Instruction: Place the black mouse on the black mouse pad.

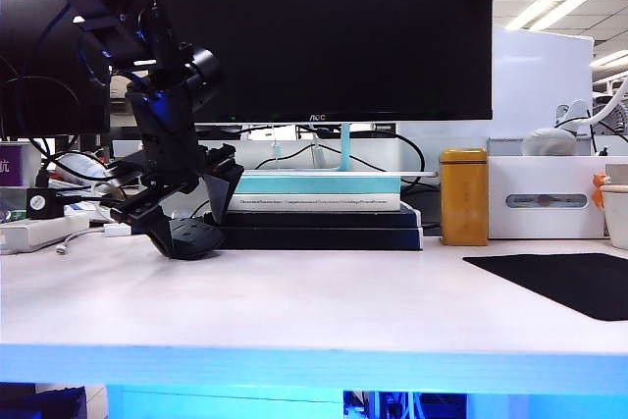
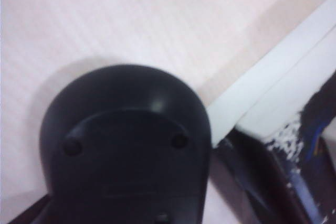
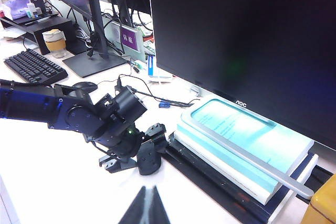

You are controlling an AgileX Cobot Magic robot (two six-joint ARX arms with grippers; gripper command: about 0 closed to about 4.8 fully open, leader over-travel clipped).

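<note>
I need to close my left gripper on the black mouse: its fingers reach down beside the mouse's sides, low over the white table.
The black mouse lies on the white table at the left, just in front of the stacked books. My left gripper reaches down over it, open, one finger on each side. In the left wrist view the mouse fills the space between the open jaws of the left gripper, and a strip of table shows between it and one finger. The black mouse pad lies flat at the far right of the table. My right gripper hangs shut and empty above the table, facing the left arm and the mouse.
A stack of books stands under the monitor, right beside the mouse. A yellow tin, a white box and a cup stand behind the pad. A power strip lies at the far left.
</note>
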